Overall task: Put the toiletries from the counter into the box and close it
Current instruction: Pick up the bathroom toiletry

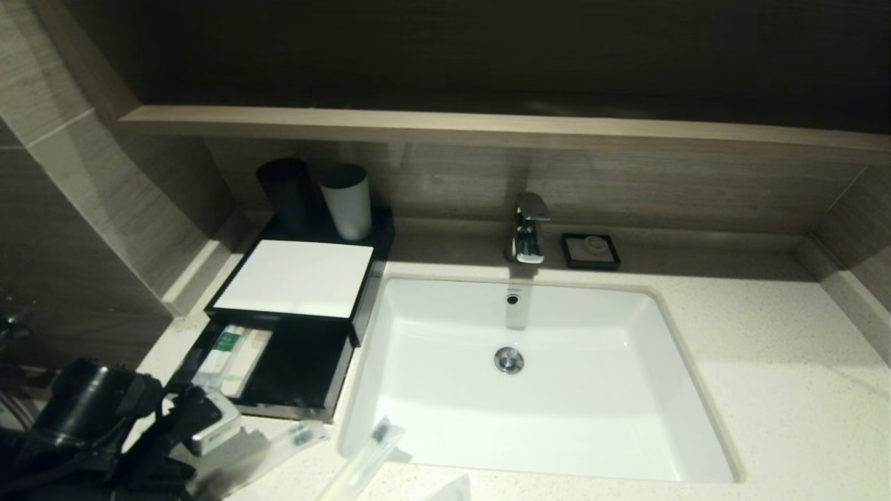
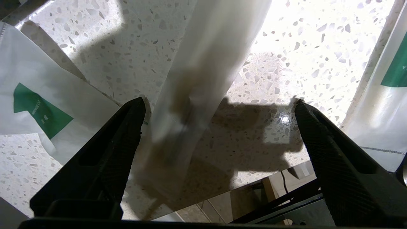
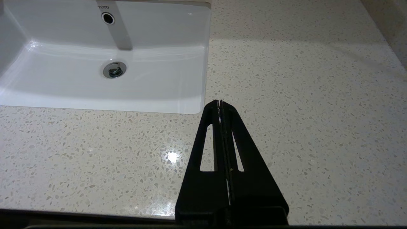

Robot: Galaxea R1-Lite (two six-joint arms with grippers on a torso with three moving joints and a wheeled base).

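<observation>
Next, my left gripper takes the translucent sleeve by its plain end (image 1: 235,474) to lay it in the open drawer (image 1: 299,372).
The black box (image 1: 292,278) with a white top panel stands left of the basin. Its front drawer (image 1: 299,372) is pulled out and holds white sachets with green marks (image 1: 226,346). Two translucent sleeves lie on the speckled counter (image 1: 766,376) in front of the drawer, one (image 1: 289,440) by my left arm (image 1: 104,424) and one (image 1: 369,452) at the basin's corner. My left gripper (image 2: 219,101) is open just above the counter, with a sleeve (image 2: 203,73) between its fingers, nearer one finger. Sachets lie to either side (image 2: 38,105) (image 2: 388,70). My right gripper (image 3: 219,102) is shut and empty.
The white basin (image 1: 626,390) with a chrome tap (image 1: 527,229) fills the middle. A black cup (image 1: 285,191) and a white cup (image 1: 346,198) stand on the back of the box. A small black soap dish (image 1: 590,250) sits right of the tap. The counter's front edge (image 2: 260,181) is close below the left gripper.
</observation>
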